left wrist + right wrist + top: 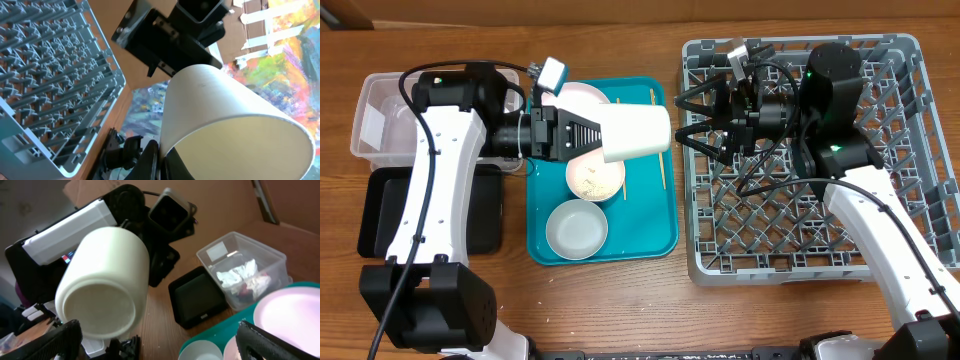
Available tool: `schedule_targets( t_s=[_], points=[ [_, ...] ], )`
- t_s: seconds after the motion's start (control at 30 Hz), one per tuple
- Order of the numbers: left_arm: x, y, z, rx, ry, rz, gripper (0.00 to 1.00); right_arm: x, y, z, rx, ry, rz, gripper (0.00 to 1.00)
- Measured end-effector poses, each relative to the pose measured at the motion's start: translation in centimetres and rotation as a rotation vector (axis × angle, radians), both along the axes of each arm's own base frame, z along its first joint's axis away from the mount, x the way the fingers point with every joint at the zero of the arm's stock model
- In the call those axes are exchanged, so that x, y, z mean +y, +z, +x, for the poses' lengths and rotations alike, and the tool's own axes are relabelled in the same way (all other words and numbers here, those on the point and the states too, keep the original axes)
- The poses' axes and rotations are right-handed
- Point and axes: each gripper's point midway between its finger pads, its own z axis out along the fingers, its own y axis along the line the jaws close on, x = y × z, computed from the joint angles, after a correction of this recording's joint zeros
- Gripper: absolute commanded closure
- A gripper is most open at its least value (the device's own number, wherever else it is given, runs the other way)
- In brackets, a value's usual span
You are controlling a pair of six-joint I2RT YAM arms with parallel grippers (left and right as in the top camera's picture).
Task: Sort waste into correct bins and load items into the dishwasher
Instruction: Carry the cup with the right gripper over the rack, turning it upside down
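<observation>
My right gripper grabs the small white cup around its base (657, 130) next, so the cup's rim stays free to load opening-first into the dishwasher (770, 250).
My left gripper (600, 133) is shut on the rim of the small white cup (638, 131), which lies sideways in the air above the teal tray (655, 235). In the left wrist view one finger presses outside the cup (235, 120) wall and one inside, left gripper (162, 167). My right gripper (686, 120) stands open over the dishwasher (770, 250) left edge, facing the cup's base (102, 297); right gripper (160, 345). On the tray lie the plate (582, 100), a bowl with rice (595, 178), an empty bowl (576, 229) and chopsticks (660, 160).
The clear tub (380, 115) stands at the far left with the black tray (380, 215) in front of it. In the right wrist view crumpled white and red waste (242, 277) lies in the tub. The dishwasher (50, 75) holds no dishes.
</observation>
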Motion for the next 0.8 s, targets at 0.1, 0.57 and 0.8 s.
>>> schedule_targets(
  t_s=[0.1, 0.57, 0.8],
  points=[
    [-0.4, -0.1, -0.2, 0.009, -0.014, 0.003, 0.96, 0.6, 1.1, -0.6, -0.043, 0.030, 0.022, 0.00],
    [-0.5, 0.1, -0.3, 0.007, -0.015, -0.004, 0.96, 1.6, 1.5, -2.3, 0.001, 0.115, 0.030, 0.00],
    [-0.5, -0.3, -0.3, 0.000, -0.022, 0.021, 0.96, -0.6, 1.5, -1.6, 0.008, 0.102, 0.030, 0.00]
  ],
)
